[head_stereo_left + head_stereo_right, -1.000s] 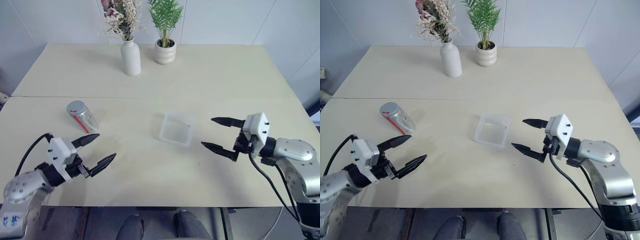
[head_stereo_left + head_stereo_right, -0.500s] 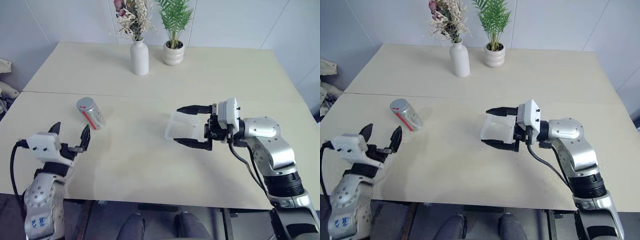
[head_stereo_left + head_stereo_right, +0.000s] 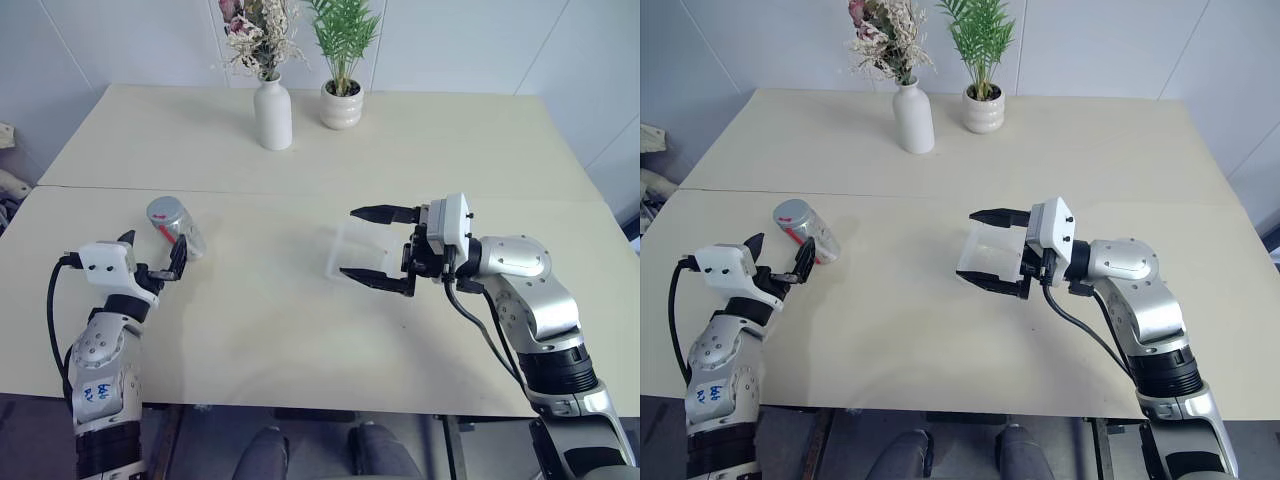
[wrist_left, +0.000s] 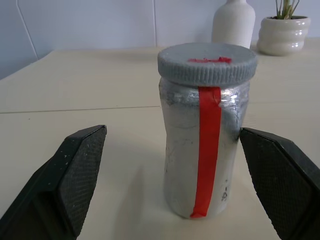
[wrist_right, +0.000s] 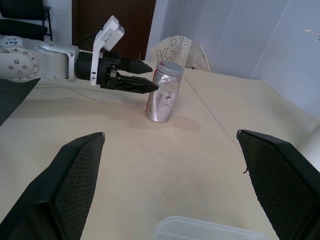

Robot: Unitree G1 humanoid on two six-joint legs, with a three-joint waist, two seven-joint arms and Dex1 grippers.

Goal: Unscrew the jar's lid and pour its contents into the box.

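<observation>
The left gripper isn't ready to close on the jar yet and should first move toward it: its fingers stop short of the jar's side in the left wrist view.
The jar (image 3: pixel 176 230) stands upright at the table's left, silver with a red strip down its side, and the grey lid (image 4: pixel 207 62) is screwed on. Its contents are hidden behind the silver wall. My left gripper (image 3: pixel 155 250) is open and level just short of the jar, one finger to either side of it and neither touching. The box (image 3: pixel 987 252), shallow clear plastic, lies mid-table. My right gripper (image 3: pixel 348 242) hangs open above the box and points left, nothing in it. The right wrist view takes in the jar (image 5: pixel 162 100) and the box's rim (image 5: pixel 200 226).
A white vase (image 3: pixel 272 115) with dried flowers and a white plant pot (image 3: pixel 342 105) stand at the table's far edge, well behind the work area. A seam (image 3: pixel 450 197) runs across the table behind the jar and the box.
My left gripper has gone forward up to the jar and levelled out, still open. My right gripper swung left to above the box, still open. The head camera shifted.
</observation>
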